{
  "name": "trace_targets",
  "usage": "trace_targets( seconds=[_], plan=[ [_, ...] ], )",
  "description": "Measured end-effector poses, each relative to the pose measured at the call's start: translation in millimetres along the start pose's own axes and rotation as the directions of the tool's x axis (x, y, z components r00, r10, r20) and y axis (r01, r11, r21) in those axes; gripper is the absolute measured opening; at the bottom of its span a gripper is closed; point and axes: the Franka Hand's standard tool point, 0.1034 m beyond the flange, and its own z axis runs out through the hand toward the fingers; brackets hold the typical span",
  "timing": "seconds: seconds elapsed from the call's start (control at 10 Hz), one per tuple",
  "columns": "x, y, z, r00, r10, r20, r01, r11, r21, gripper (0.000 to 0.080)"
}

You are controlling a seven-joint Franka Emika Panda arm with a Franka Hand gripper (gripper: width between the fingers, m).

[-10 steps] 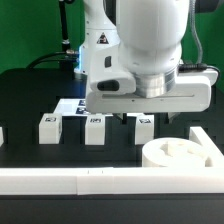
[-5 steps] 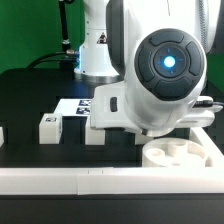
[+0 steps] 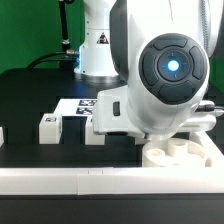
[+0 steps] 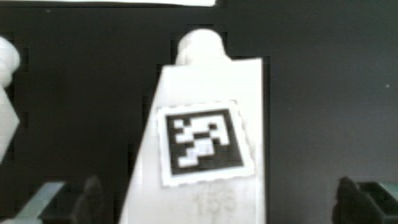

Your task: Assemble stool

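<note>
My gripper's fingers are on either side of the white leg below its tag and closing now would catch the leg, so it is time to close.
In the wrist view a white block leg [image 4: 210, 140] with a black-and-white tag fills the middle, its peg end pointing away. My gripper [image 4: 217, 200] is open. Its dark fingertips [image 4: 68, 200] stand on either side of the leg with gaps, not touching it. In the exterior view the arm's wrist hides the gripper and this leg. The round white seat [image 3: 186, 153] lies at the exterior view's right. One leg [image 3: 48, 128] stands at the left, and another [image 3: 94, 136] is partly hidden by the arm.
The marker board [image 3: 74, 105] lies behind the legs. A long white bar [image 3: 100, 181] runs along the front of the black table. Another white part [image 4: 9, 90] shows at the edge of the wrist view.
The arm has turned and come down, so its joint with the blue light now faces the camera and covers the right-hand leg. In the last half second it barely moved.
</note>
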Motion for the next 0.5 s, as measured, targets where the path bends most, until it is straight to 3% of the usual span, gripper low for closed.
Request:
trace_targets(
  seconds=[0.3,0.4,0.5],
  plan=[
    [1.9,0.2,2.4,1.0,0.001,-0.004,-0.001,1.0,0.0,0.0623],
    [2.0,0.4,2.5,1.0,-0.001,-0.003,0.001,1.0,0.0,0.0447],
    [2.0,1.5,2.4,1.0,-0.004,-0.003,0.004,1.0,0.001,0.0324]
  ],
)
